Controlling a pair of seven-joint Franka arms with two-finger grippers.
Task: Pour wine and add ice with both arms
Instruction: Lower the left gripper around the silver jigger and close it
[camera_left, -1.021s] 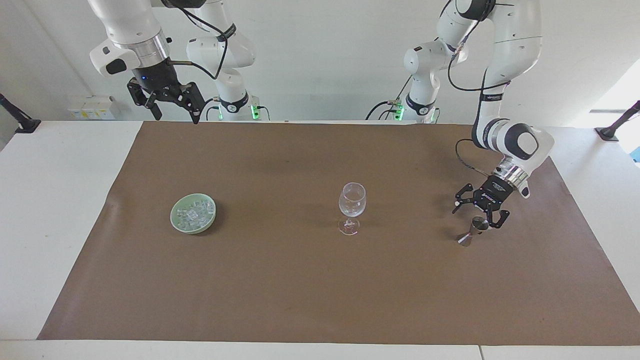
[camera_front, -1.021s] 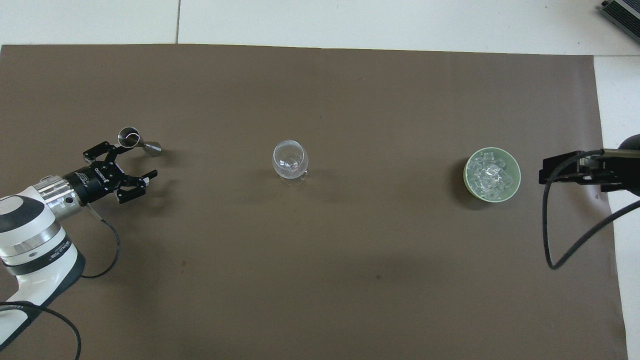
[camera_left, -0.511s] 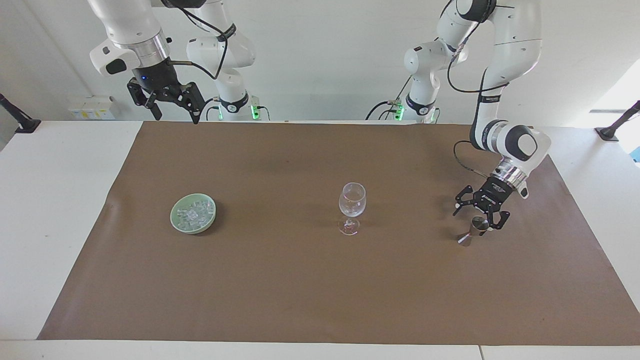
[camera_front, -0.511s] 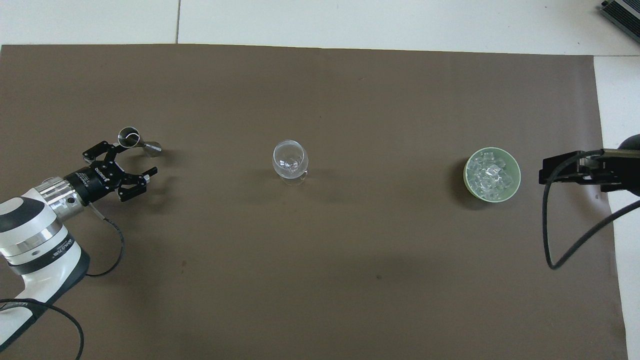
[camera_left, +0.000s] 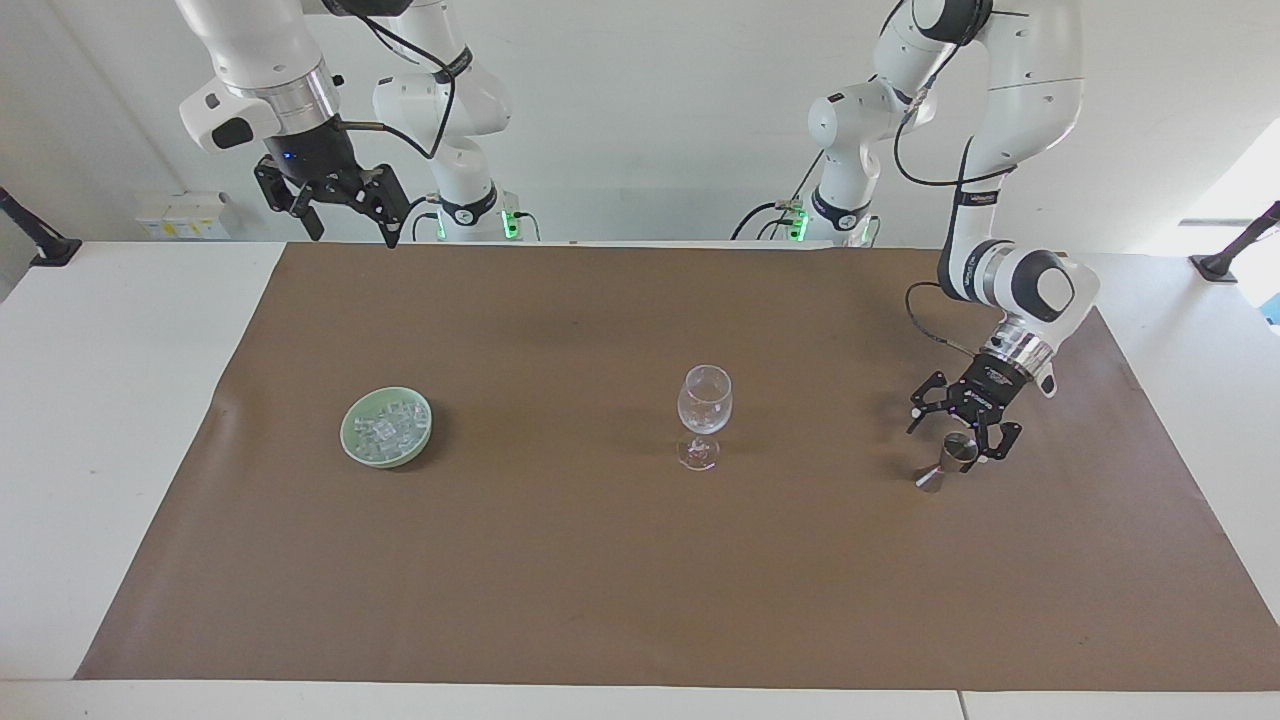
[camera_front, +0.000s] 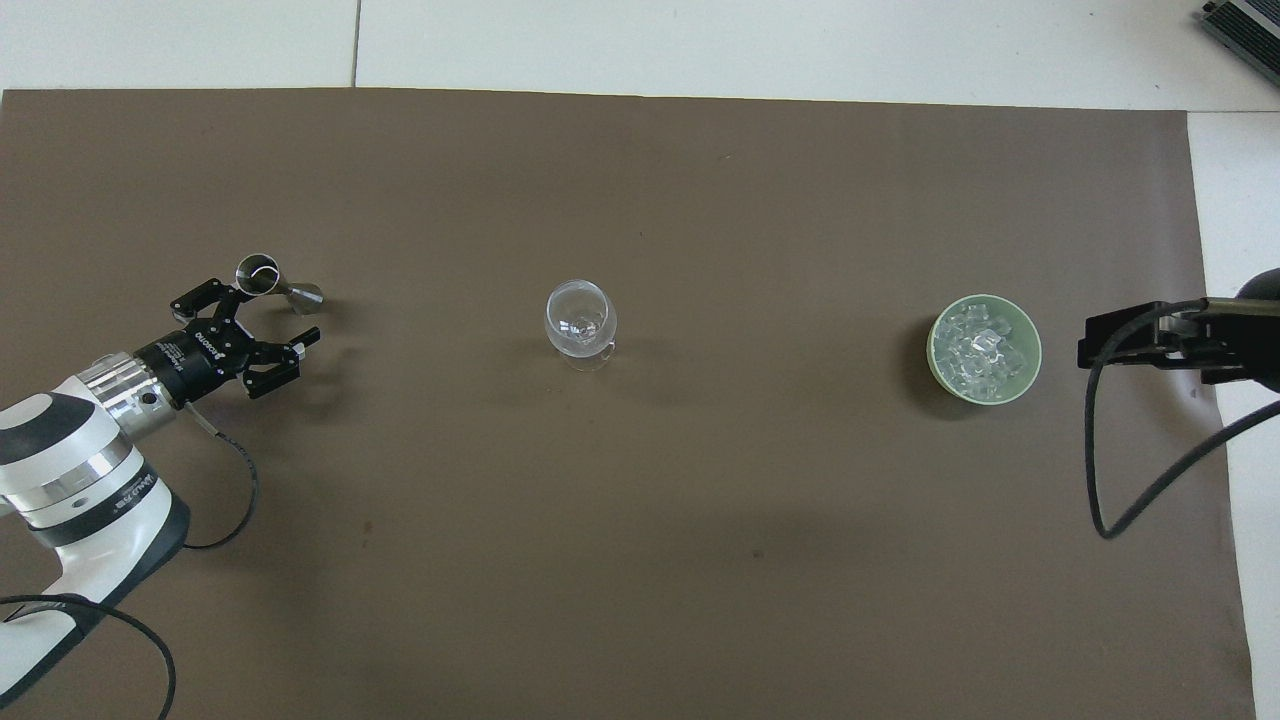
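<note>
Next, the left gripper grips the jigger by its narrow middle (camera_front: 286, 288) between the sloping cones, since the jigger flares out toward both its ends.
A small steel jigger (camera_left: 944, 464) stands on the brown mat toward the left arm's end of the table. My left gripper (camera_left: 957, 440) is low at the jigger, open, with a finger on each side of its upper cup (camera_front: 258, 272). No wine shows, and the jigger's contents cannot be seen. The clear stemmed wine glass (camera_left: 704, 400) stands upright mid-mat (camera_front: 580, 318). The ice (camera_left: 386, 428) is heaped in a pale green bowl (camera_front: 1030, 365) toward the right arm's end. My right gripper (camera_left: 347, 226) waits high over the right arm's end of the mat, open with nothing in it.
The brown mat (camera_left: 560, 580) covers most of the white table (camera_left: 100, 400). A black cable (camera_front: 1130, 490) hangs from the right arm over the mat's edge beside the bowl. My own two arms' bases stand at the robots' edge.
The left gripper has slid a little closer around the jigger and its fingers are still about as wide open as before. The right arm, the glass and the bowl have not moved.
</note>
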